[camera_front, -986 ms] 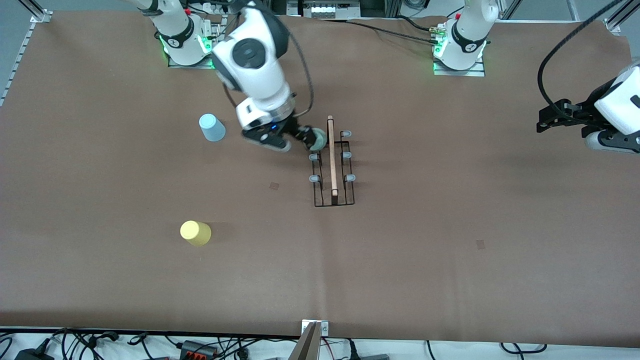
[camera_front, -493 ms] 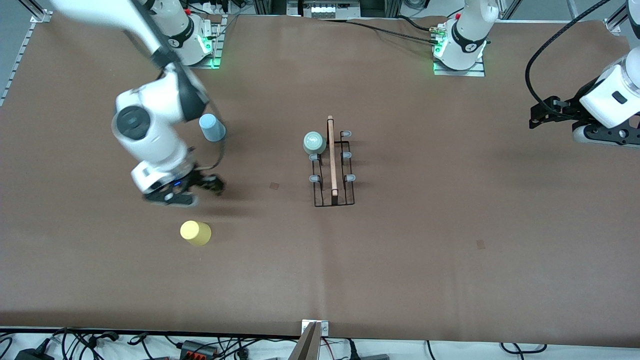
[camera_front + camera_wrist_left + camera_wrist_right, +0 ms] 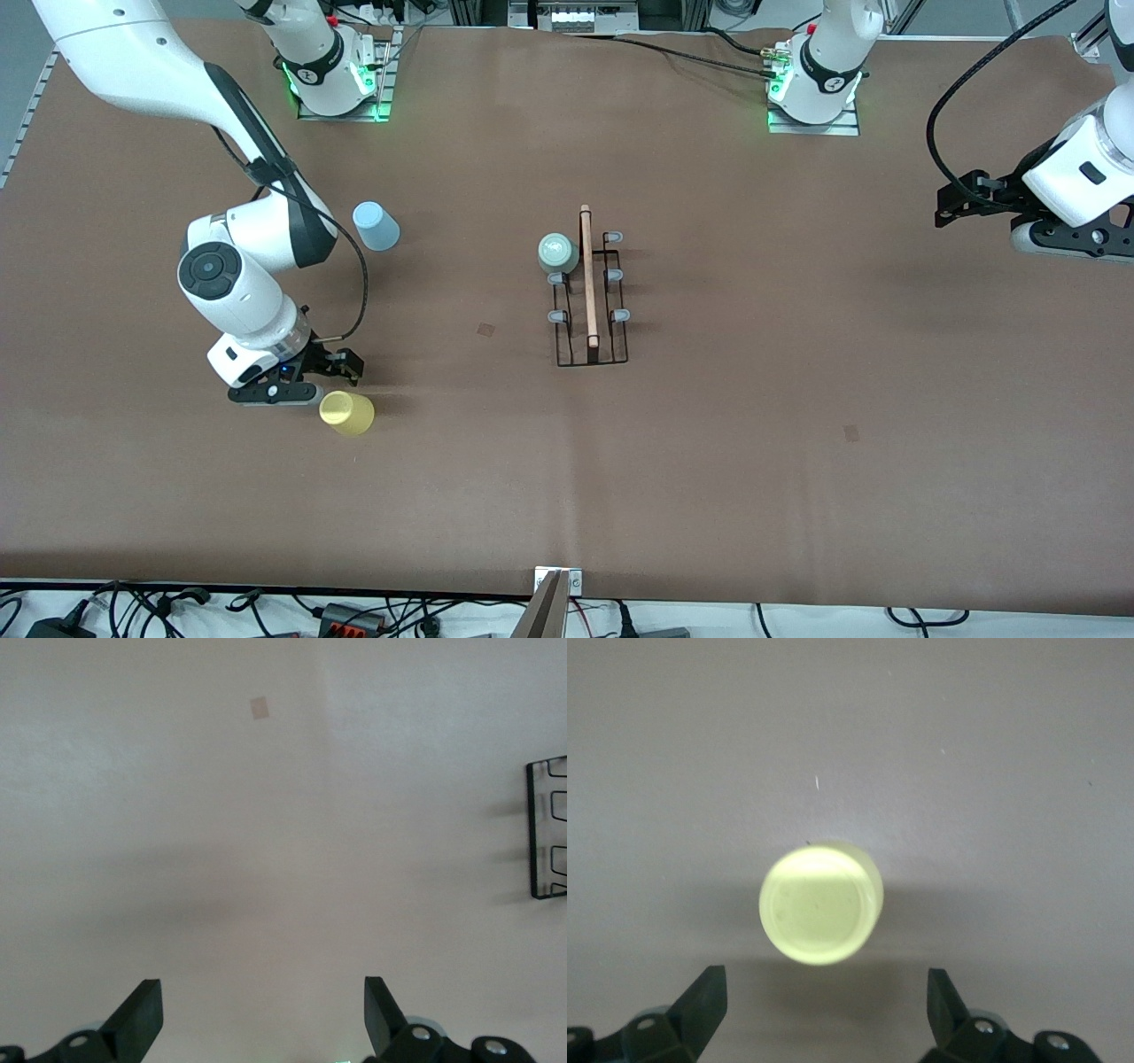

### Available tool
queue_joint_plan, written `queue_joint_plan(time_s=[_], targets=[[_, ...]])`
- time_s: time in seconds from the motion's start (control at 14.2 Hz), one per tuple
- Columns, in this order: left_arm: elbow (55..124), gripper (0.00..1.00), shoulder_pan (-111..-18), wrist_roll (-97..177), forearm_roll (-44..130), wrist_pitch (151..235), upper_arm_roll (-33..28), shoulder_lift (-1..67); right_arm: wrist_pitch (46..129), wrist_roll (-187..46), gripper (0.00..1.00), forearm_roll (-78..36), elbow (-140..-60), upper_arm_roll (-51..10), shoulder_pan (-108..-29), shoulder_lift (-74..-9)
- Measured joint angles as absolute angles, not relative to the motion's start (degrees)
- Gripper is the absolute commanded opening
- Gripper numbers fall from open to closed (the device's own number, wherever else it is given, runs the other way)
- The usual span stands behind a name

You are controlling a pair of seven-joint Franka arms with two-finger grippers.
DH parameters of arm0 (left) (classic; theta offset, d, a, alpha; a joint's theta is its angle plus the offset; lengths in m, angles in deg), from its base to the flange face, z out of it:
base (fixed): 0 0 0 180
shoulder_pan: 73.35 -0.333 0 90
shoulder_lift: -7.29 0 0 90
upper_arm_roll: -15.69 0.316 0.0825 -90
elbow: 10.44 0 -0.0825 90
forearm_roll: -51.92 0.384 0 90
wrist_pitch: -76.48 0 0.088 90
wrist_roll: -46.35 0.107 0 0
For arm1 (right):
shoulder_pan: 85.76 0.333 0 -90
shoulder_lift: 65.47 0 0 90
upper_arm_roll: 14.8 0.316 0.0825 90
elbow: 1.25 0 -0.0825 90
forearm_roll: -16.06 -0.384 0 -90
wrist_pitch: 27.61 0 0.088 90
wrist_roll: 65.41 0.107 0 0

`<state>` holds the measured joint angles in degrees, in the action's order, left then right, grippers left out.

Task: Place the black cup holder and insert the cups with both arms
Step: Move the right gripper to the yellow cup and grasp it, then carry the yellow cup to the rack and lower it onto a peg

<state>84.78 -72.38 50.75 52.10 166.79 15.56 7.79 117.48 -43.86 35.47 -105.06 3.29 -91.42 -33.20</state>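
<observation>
The right gripper grabs the yellow cup by its round side (image 3: 352,418) next, to place it on the black cup holder (image 3: 591,292).
The black cup holder (image 3: 591,292) stands mid-table, its wooden rod handle on top. The pale green cup (image 3: 557,252) sits upside down on a peg at the holder's end nearest the robots' bases. The yellow cup (image 3: 346,413) stands upside down on the table toward the right arm's end; it also shows in the right wrist view (image 3: 821,903). My right gripper (image 3: 341,372) is open and empty, low over the table right beside the yellow cup. The light blue cup (image 3: 376,226) stands upside down, farther from the front camera. My left gripper (image 3: 961,199) is open and empty, waiting over the left arm's end of the table.
The brown table cover (image 3: 797,399) fills most of the front view. An edge of the holder shows in the left wrist view (image 3: 547,828). Small dark patches mark the cover (image 3: 485,329). Cables lie along the table's front edge.
My right arm let go of the pale green cup on the holder's peg, then swung away and came down beside the yellow cup. The left gripper shifted only slightly.
</observation>
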Motion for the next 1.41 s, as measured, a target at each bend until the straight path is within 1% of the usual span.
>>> queue_joint_plan(time_s=[0.49, 0.56, 0.63, 0.77, 0.85, 0.99, 1.2, 1.27, 1.41], targets=[[85.09, 1.0, -73.41, 50.76, 52.3, 168.51, 16.23, 8.21, 129.22, -43.96, 1.0, 36.07, -104.55, 2.28, -91.45, -27.25], [85.02, 1.0, -73.28, 50.76, 52.31, 168.51, 16.11, 8.21, 130.33, -43.97, 0.98, 36.63, -104.52, 2.15, -91.48, -26.45], [84.94, 1.0, -73.16, 50.76, 52.31, 168.51, 15.93, 8.21, 130.83, -43.97, 0.82, 37.44, -104.44, 2.04, -91.52, -26.01], [84.92, 1.0, -73.0, 50.76, 52.41, 168.57, 15.6, 8.23, 131.0, -44.0, 0.37, 39.07, -104.12, 1.71, -91.53, -25.91], [84.92, 1.0, -72.87, 50.76, 52.43, 168.69, 15.48, 8.27, 131.0, -44.18, 0.18, 39.4, -103.8, 1.54, -91.53, -25.91], [84.92, 1.0, -72.77, 50.76, 52.48, 168.74, 15.03, 8.34, 131.0, -45.47, 0.1, 39.58, -103.22, 1.38, -91.55, -25.98], [84.91, 1.0, -72.9, 50.76, 52.56, 168.74, 14.98, 8.5, 128.54, -46.03, 0.09, 39.53, -102.33, 1.55, -91.28, -26.83], [84.76, 1.0, -72.91, 50.76, 52.57, 168.75, 14.98, 8.5, 125.72, -45.38, 0.09, 38.95, -101.96, 1.88, -90.8, -28.0], [84.08, 1.0, -72.91, 50.76, 52.58, 168.79, 14.97, 8.49, 117.25, -41.66, 0.09, 36.06, -101.22, 3.0, -88.46, -32.38]])
